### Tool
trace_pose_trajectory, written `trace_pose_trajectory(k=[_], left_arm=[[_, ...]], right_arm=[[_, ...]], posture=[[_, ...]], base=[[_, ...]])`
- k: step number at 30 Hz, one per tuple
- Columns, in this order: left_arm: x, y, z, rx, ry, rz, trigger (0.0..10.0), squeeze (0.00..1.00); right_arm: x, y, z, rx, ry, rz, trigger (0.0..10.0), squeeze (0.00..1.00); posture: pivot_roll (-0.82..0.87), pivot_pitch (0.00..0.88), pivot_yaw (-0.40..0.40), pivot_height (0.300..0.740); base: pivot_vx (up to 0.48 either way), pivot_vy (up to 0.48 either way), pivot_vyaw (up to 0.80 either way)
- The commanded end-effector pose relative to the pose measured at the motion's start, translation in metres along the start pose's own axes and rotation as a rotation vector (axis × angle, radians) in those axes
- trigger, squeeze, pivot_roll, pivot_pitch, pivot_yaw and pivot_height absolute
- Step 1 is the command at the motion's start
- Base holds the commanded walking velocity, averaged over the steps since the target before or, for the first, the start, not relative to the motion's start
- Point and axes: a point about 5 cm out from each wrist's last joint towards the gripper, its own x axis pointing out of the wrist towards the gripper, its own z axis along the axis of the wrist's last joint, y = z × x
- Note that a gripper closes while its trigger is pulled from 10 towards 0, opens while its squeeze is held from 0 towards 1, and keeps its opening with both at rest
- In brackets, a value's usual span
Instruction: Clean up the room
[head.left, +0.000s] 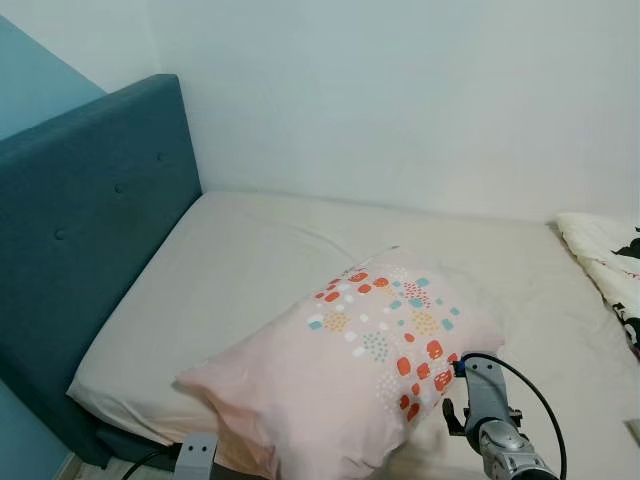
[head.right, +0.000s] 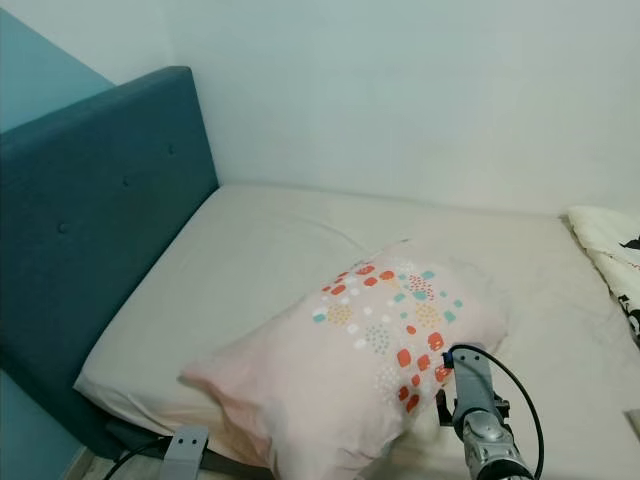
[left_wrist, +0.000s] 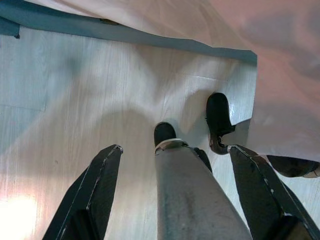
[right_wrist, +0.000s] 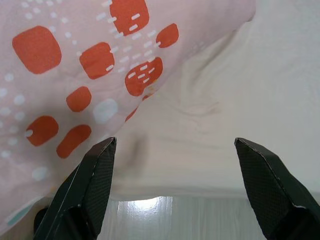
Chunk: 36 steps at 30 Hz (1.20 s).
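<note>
The pillow's puffed middle is far wider than my fingertips, so I should pinch the pillow with my right gripper next, by the thin side edge beside the orange spots.
A pale pink pillow with orange, teal and white spots lies tilted on the near part of the beige mattress, its near-left corner hanging past the bed's edge. My right arm rises beside the pillow's right corner. In the right wrist view my right gripper is open, with the pillow just beyond one finger and the sheet ahead. My left arm is low at the bed's front edge. My left gripper is open and points down at the floor.
A teal padded headboard runs along the left of the bed, and a white wall stands behind it. A folded white printed blanket lies at the bed's right edge. My own leg and black feet stand on the pale wooden floor by the bed frame.
</note>
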Motion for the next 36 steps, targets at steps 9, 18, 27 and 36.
trace_pose_trajectory(k=[9, 18, 27, 36], left_arm=[[0.000, 0.002, 0.001, -0.004, -0.003, 0.006, 10.0, 0.00], [0.000, 0.003, 0.000, 0.004, -0.006, 0.011, 10.0, 0.00], [-0.001, 0.008, 0.006, 0.095, -0.066, 0.106, 10.0, 0.00], [-0.006, 0.042, 0.021, 0.199, -0.158, 0.288, 10.0, 0.00]], right_arm=[[0.003, -0.002, 0.020, 0.044, -0.068, -0.002, 10.0, 0.00], [0.003, 0.017, 0.033, 0.191, -0.108, 0.147, 10.0, 0.00], [0.002, 0.023, 0.014, 0.439, 0.001, 0.197, 10.0, 0.00], [-0.002, 0.007, -0.013, 0.631, 0.056, 0.131, 10.0, 0.00]], posture=[[0.02, 0.000, -0.050, 0.740], [0.02, 0.000, -0.049, 0.740], [0.02, 0.000, -0.057, 0.711], [0.02, 0.007, -0.054, 0.686]], base=[[0.000, -0.273, 0.00], [0.000, 0.000, 0.00], [0.000, 0.000, 0.00], [0.000, 0.000, 0.00]])
